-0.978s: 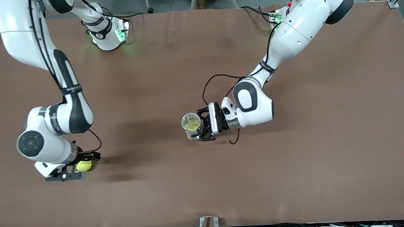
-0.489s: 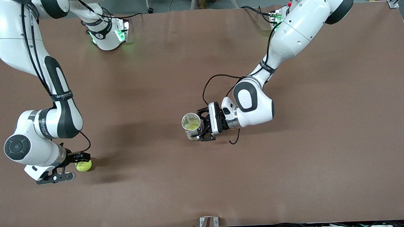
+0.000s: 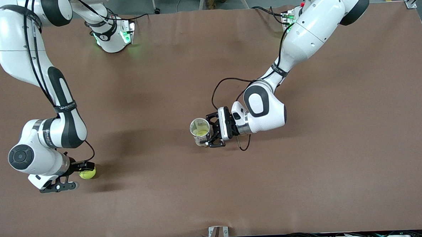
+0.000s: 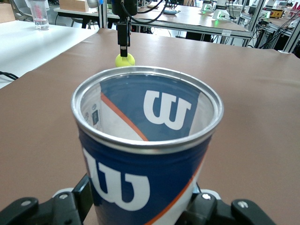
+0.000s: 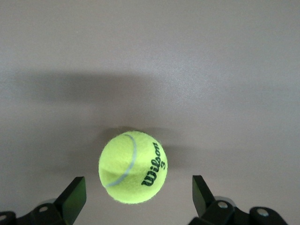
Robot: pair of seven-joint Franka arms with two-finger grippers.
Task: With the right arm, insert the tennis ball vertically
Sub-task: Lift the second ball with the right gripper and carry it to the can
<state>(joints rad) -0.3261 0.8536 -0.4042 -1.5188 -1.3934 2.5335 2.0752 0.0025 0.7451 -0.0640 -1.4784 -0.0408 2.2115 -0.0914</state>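
Note:
The tennis ball (image 3: 88,173) sits beyond my right gripper's fingers, so it is too early to close. My right gripper should lower about 4 cm toward the ball next, then close on it.
A yellow-green tennis ball (image 3: 88,173) (image 5: 133,166) lies on the brown table (image 3: 214,196) toward the right arm's end, near the front camera. My right gripper (image 3: 77,175) (image 5: 138,194) is low over the table and open. Its fingers (image 5: 74,199) stand wide apart above the ball without touching it. At the table's middle my left gripper (image 3: 208,133) (image 4: 140,208) is shut on an upright, open-topped blue and white can (image 3: 200,131) (image 4: 147,140). Something yellow-green shows inside the can. The left wrist view also shows the ball (image 4: 124,59) under a right finger.
Both arm bases (image 3: 113,37) stand along the table's edge farthest from the front camera. A black cable (image 3: 227,85) loops beside the left wrist. A small bracket (image 3: 216,234) sits at the table's nearest edge. Bare table lies between the ball and the can.
My right gripper has drawn back a little toward the right arm's end of the table, still open. The ball, the can and the left arm have not moved.

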